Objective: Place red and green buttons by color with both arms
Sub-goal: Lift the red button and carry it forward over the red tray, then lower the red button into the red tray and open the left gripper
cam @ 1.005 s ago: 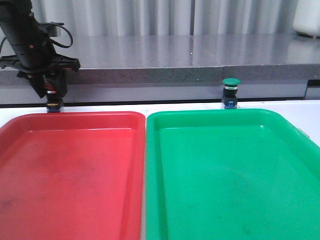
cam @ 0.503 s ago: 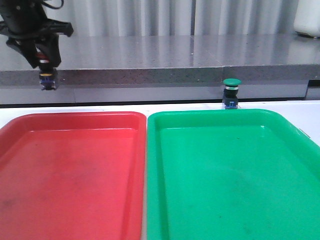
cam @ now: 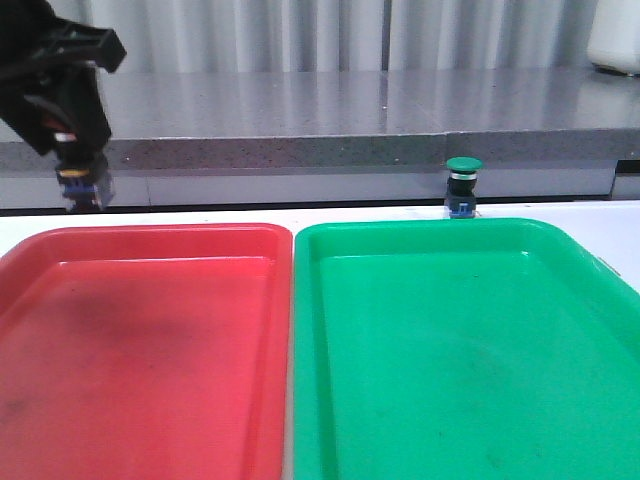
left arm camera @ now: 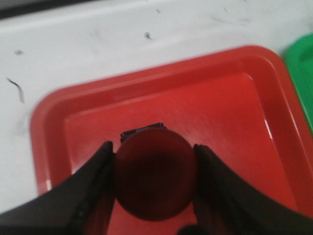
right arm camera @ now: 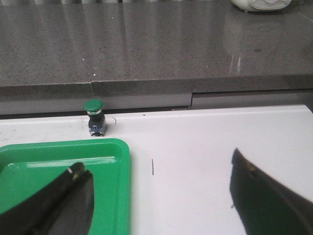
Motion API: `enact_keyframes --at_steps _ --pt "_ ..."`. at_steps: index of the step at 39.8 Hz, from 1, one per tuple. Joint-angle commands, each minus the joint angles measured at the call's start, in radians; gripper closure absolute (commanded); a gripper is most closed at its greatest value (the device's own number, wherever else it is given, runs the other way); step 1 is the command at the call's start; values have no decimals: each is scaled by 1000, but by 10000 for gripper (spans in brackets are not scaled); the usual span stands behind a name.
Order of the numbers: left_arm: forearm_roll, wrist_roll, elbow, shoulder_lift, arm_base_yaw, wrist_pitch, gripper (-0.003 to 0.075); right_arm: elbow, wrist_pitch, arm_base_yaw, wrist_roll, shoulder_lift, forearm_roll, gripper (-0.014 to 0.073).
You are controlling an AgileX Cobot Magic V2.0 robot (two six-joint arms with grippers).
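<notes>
I need to lower the red button into the red tray before my left gripper opens, because the red button's blue base [cam: 87, 194] hangs above the red tray's back rim [cam: 150, 232].
The red button [left arm camera: 155, 174], dark cap toward the camera, is clamped between my left gripper's [left arm camera: 152, 149] fingers above the red tray [left arm camera: 146, 73]. In the front view that gripper [cam: 80, 172] hangs at the far left, above the red tray's [cam: 150, 232] back rim, with the button's [cam: 83, 186] blue base sticking out below. The green button [cam: 463, 186] stands upright on the white table just behind the green tray [cam: 440, 226]. In the right wrist view the green button [right arm camera: 95, 116] lies well ahead of my open, empty right gripper [right arm camera: 157, 164], past the green tray's [right arm camera: 117, 147] corner.
A grey stone counter ledge [cam: 350, 120] runs along the back, right behind both buttons. A white container [cam: 615, 35] sits on it at the far right. The two trays lie side by side, nearly touching. White table [right arm camera: 205, 142] extends right of the green tray.
The left gripper lifted the red button off the table behind the red tray, then shifted left and toward the camera, rising slightly. The green button has not moved.
</notes>
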Motion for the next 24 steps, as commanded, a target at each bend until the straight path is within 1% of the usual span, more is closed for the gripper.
enact_keyframes --at_steps 1,6,10,19,21,24 --pt "-55 -14 72 -62 -46 -102 654 -36 -85 2 -3 14 -1 4" --pt "-64 -14 163 -53 -94 -176 653 -36 -85 2 -3 14 -1 4" --pt "-80 -16 193 -51 -110 -178 653 -36 -85 2 -3 14 -1 4" --pt "-90 -16 245 -31 -112 -180 650 -36 -85 2 -3 14 -1 4" --pt "-95 -16 250 -19 -112 -180 634 -36 -85 2 -3 14 -1 4" --pt "-112 -16 252 -13 -112 -180 589 -36 -85 2 -3 14 -1 4"
